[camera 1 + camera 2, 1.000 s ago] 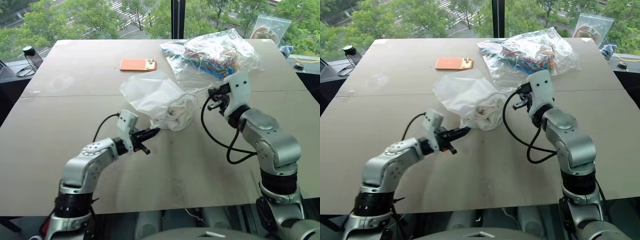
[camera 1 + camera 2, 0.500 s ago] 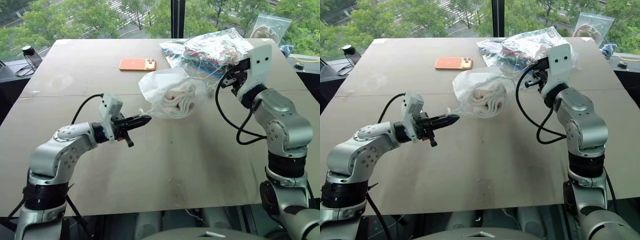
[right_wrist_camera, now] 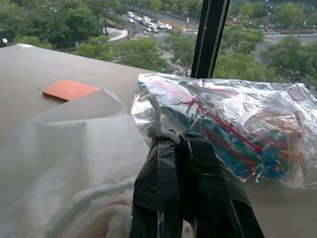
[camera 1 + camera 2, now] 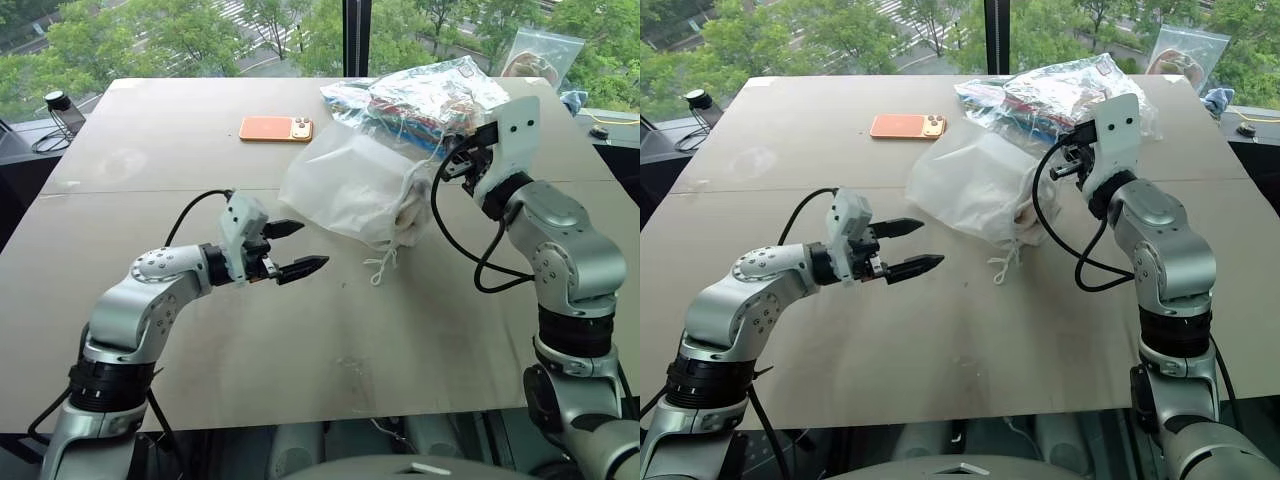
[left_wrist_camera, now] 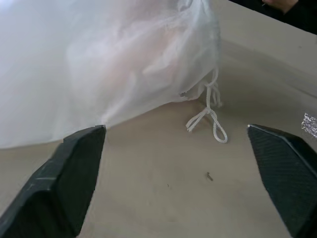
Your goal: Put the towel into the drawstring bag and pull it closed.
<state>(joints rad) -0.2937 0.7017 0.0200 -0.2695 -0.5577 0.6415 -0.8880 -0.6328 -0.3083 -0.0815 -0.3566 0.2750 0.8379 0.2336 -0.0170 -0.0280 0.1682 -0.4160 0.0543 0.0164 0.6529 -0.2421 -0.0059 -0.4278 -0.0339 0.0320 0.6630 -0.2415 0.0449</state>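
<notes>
The cord's looped end trails free and the bag bulges wide. My left gripper should pinch that end next, to pull the bag closed.
The drawstring bag lies bulging on the table's middle, with its gathered mouth toward my right arm. Through the fabric near the mouth the towel shows as a cream bundle. A loose looped end of the white cord trails onto the table. My left gripper is open, jaws wide apart, just short of the bag and holding nothing; in the left wrist view its fingers frame the bag and the cord loops. My right gripper is shut on the cord above the bag's mouth.
An orange phone lies behind the bag. A clear plastic bag with colourful contents sits right behind my right gripper. Another plastic bag stands at the far right corner. Bare tabletop stretches in front.
My left gripper let go of the cord and opened. The bag, stretched between both grippers half a second ago, has sagged toward my right gripper, and the cord end has dropped onto the table.
</notes>
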